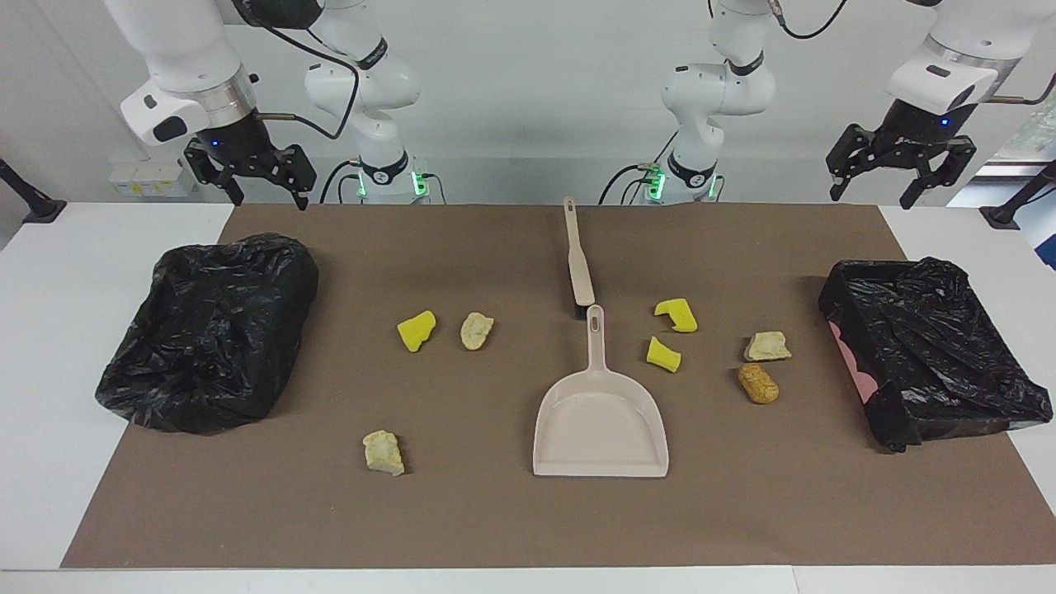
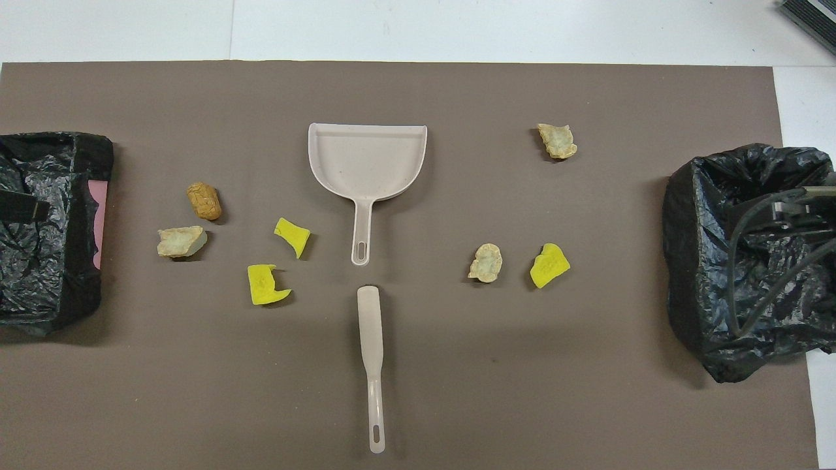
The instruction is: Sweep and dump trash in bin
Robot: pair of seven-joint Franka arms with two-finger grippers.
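A broad head (image 2: 370,329) is at one end of the long beige brush, so my left gripper will next take the handle close to that head (image 2: 374,388).
Seven scraps of trash lie on the brown mat. Toward the right arm's end are a yellow chunk (image 1: 416,330) (image 2: 549,265), a cream piece (image 1: 477,330) (image 2: 486,262) and a cream piece (image 1: 384,452) (image 2: 557,140) farther out. Toward the left arm's end are two yellow chunks (image 1: 676,315) (image 1: 663,354), a cream piece (image 1: 768,346) and the orange-brown lump (image 1: 758,384) (image 2: 204,200). My right gripper (image 1: 272,202) and left gripper (image 1: 873,198) hang open and empty, raised over the bins, touching nothing.
A beige dustpan (image 1: 600,421) (image 2: 368,160) lies mid-mat, handle toward the robots. A beige brush (image 1: 577,264) (image 2: 371,352) lies in line with it, nearer the robots. Black-bagged bins stand at the right arm's end (image 1: 210,330) (image 2: 712,261) and the left arm's end (image 1: 932,346) (image 2: 59,274).
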